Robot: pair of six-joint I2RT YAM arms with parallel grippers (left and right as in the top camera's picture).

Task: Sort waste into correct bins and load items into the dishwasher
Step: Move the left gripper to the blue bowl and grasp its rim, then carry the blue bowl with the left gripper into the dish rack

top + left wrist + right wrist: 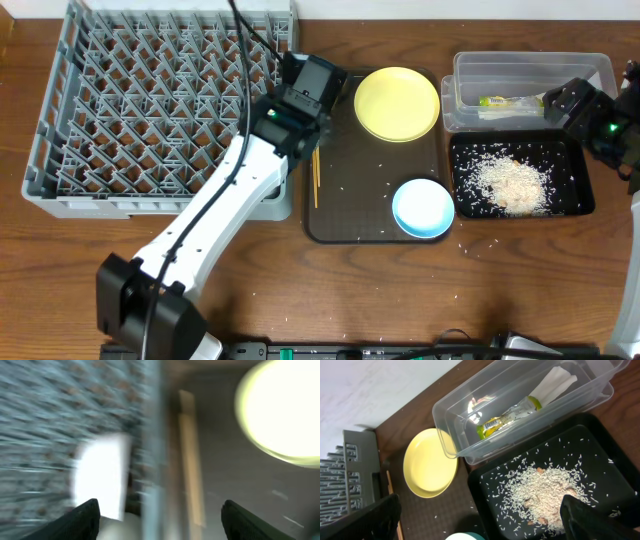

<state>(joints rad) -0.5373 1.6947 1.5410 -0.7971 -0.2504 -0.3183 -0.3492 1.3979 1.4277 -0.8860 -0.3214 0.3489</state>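
Observation:
My left gripper should pinch the light blue bowl's rack-side rim (395, 208) next. The bowl's body then stays free to load into the dishwasher rack (150, 110).
A grey dishwasher rack (150, 110) fills the left of the table. A dark tray (345, 190) holds a yellow plate (397, 103), a light blue bowl (423, 208) and wooden chopsticks (316, 180). My left gripper (310, 82) is open and empty over the rack's right edge, by the chopsticks (192, 470); its wrist view is motion-blurred. My right gripper (580, 105) is open and empty above the black bin (520, 180) holding rice (547, 492). A clear bin (520, 415) holds wrappers (515, 412). The yellow plate also shows in the right wrist view (430, 467).
Loose rice grains are scattered on the dark tray and on the wooden table near the front edge (330, 335). The clear bin (530, 85) stands behind the black bin at the right.

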